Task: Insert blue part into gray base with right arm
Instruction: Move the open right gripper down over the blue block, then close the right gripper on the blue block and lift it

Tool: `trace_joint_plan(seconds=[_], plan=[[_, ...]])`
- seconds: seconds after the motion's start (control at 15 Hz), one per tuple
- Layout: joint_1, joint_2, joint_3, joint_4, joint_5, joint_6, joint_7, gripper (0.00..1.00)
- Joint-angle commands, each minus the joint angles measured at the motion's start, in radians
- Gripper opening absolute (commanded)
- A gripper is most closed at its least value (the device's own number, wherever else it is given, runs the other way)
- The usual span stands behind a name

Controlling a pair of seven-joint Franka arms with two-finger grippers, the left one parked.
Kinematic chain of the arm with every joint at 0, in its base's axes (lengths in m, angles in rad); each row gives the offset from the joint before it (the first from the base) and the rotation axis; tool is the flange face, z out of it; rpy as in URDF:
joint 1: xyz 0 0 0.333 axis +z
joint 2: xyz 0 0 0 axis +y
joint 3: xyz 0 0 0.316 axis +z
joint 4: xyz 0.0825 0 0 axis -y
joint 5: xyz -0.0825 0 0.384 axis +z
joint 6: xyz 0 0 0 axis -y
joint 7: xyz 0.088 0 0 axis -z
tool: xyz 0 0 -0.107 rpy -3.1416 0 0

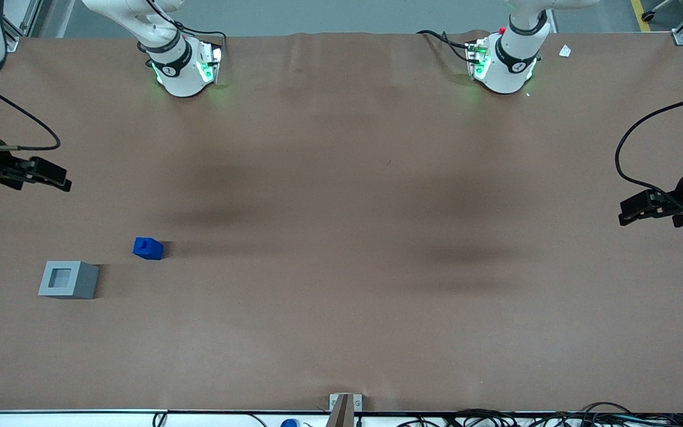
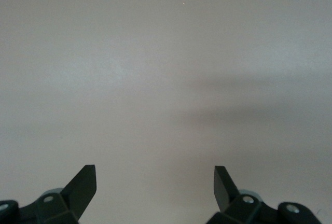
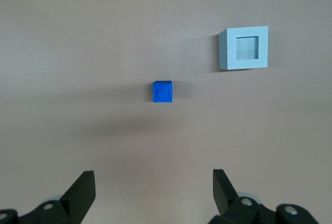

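The blue part needs to be grabbed by its flat sides with my right gripper next, so that it can fit into the gray base's square hole (image 1: 59,278) (image 3: 247,48).
The blue part (image 1: 148,248) sits on the brown table toward the working arm's end, its knob up. The gray base (image 1: 69,279) stands beside it, a little nearer the front camera, its square recess facing up and empty. My right gripper (image 1: 51,174) hangs high above the table, farther from the front camera than both, open and empty. In the right wrist view the blue part (image 3: 162,92) and the gray base (image 3: 244,47) lie apart on the table, well ahead of my open gripper (image 3: 153,182).
Two arm bases (image 1: 184,65) (image 1: 504,62) stand at the table edge farthest from the front camera. A small bracket (image 1: 344,406) sits at the near edge. The brown table mat (image 1: 341,237) spreads wide around the two blocks.
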State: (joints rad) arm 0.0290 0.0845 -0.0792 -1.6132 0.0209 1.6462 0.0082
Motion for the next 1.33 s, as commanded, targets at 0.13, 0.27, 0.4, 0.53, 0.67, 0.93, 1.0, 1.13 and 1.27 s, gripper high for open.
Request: trace_joint_plan(seconds=[0.13,0.27,0.4,0.53,0.67,0.93,1.0,1.13,1.27], plan=[[-0.009,0.035,0.010,-0.043,-0.002,0.067,0.007,1.00],[-0.001,0.053,0.010,-0.054,-0.004,0.102,0.007,1.00],[0.003,0.055,0.012,-0.106,-0.004,0.173,0.009,1.00],[0.003,0.054,0.012,-0.164,-0.001,0.245,0.009,1.00],[0.002,0.061,0.012,-0.215,-0.002,0.305,0.009,1.00],[0.006,0.073,0.013,-0.362,-0.001,0.502,0.006,1.00],[0.006,0.089,0.013,-0.394,-0.001,0.567,0.006,1.00],[0.003,0.148,0.013,-0.412,-0.001,0.644,0.007,1.00],[0.000,0.197,0.013,-0.410,0.004,0.696,0.007,1.00]])
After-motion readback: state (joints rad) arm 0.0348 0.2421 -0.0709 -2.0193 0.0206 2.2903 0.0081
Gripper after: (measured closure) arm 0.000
